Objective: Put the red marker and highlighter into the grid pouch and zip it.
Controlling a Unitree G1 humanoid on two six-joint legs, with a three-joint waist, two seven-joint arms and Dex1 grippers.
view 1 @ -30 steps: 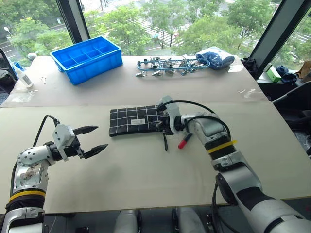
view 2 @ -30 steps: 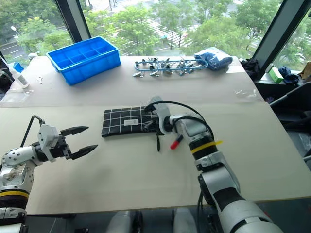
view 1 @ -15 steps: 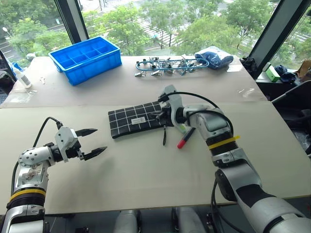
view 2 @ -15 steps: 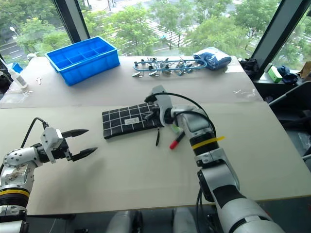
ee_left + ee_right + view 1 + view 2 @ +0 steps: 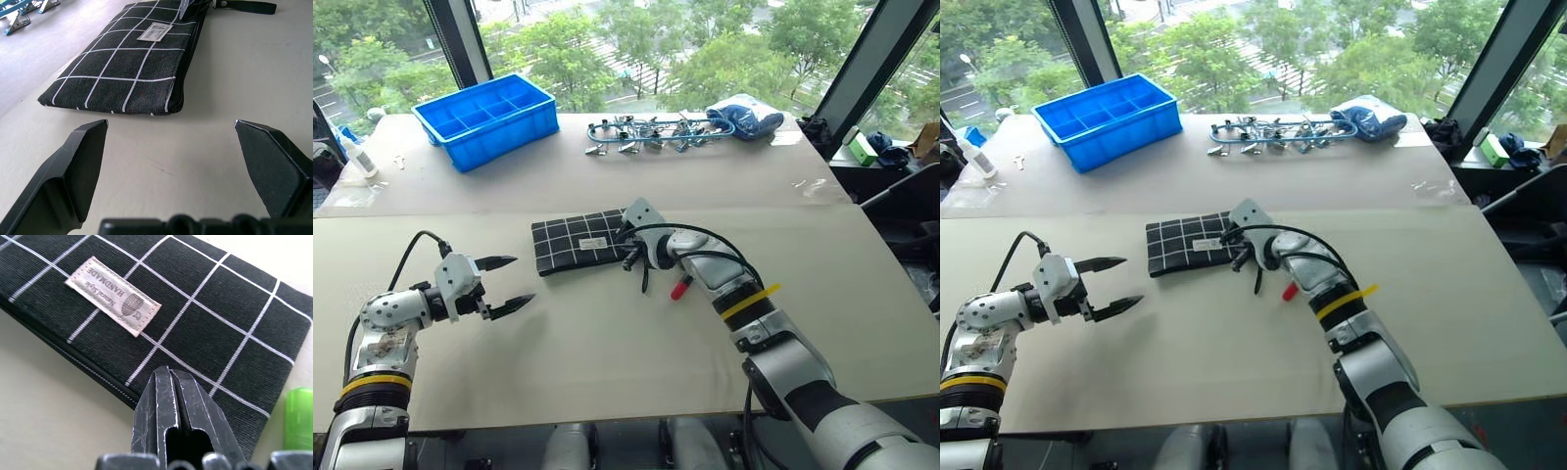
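Observation:
My left gripper is to pinch the thin corner at its zipper edge point(image 5: 542, 271) next, because the grid pouch point(image 5: 576, 244) lies flat and wide.
The grid pouch point(image 5: 576, 244) lies flat mid-table, black with white lines and a small white label point(image 5: 113, 295), its right end angled toward the back. My right gripper point(image 5: 627, 258) is shut with nothing visible between its fingers, its tips point(image 5: 168, 378) over the pouch's right end near the zipper edge. The black strap point(image 5: 644, 280) trails off that end. The red marker point(image 5: 682, 287) lies on the table just right of the strap, red cap toward me. The light-green highlighter point(image 5: 298, 418) lies beside the pouch's end. My left gripper point(image 5: 517, 281) stands open, apart from the pouch's left end point(image 5: 122, 93).
On the back table there is a blue compartment bin point(image 5: 489, 117) at the left, a row of metal clips point(image 5: 646, 132) in the middle and a blue cloth bundle point(image 5: 746, 116) at the right. A small bottle point(image 5: 359, 155) stands at the far left.
The pouch has turned, its right end swinging toward the back. My shut right gripper has moved left over that end. The left gripper stays open, about where it was.

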